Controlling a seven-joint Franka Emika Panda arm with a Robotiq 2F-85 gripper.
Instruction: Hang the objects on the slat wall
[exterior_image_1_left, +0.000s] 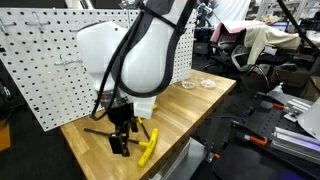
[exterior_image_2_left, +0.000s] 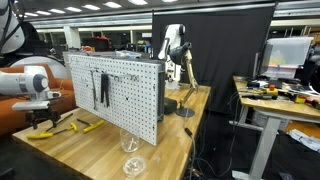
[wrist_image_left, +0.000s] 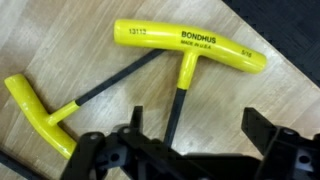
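Next, my gripper grabs the BONDHUS T-shaped tool by its black shaft (wrist_image_left: 174, 105), below the yellow handle. That leaves the crossbar free to hang on the pegboard.
Two yellow-handled T-shaped tools lie on the wooden table in the wrist view. One (wrist_image_left: 190, 47) is marked BONDHUS, and its black shaft (wrist_image_left: 174, 105) runs down between my fingers. The other one (wrist_image_left: 35, 115) lies to the left, its shaft passing under the first handle. My gripper (wrist_image_left: 197, 122) hovers over them, open and holding nothing. In both exterior views the gripper (exterior_image_1_left: 121, 140) (exterior_image_2_left: 40, 125) hangs low over the table beside a yellow tool (exterior_image_1_left: 148, 146) (exterior_image_2_left: 86, 127). The white pegboard (exterior_image_1_left: 45, 70) (exterior_image_2_left: 125, 100) stands upright just behind.
Dark-handled tools (exterior_image_2_left: 100, 88) hang on the pegboard's face. Two clear glass dishes (exterior_image_1_left: 187, 86) (exterior_image_2_left: 131, 144) sit further along the table. A black stand (exterior_image_2_left: 186, 108) rests at the table's far end. The table's front edge (exterior_image_1_left: 170, 160) is close to the gripper.
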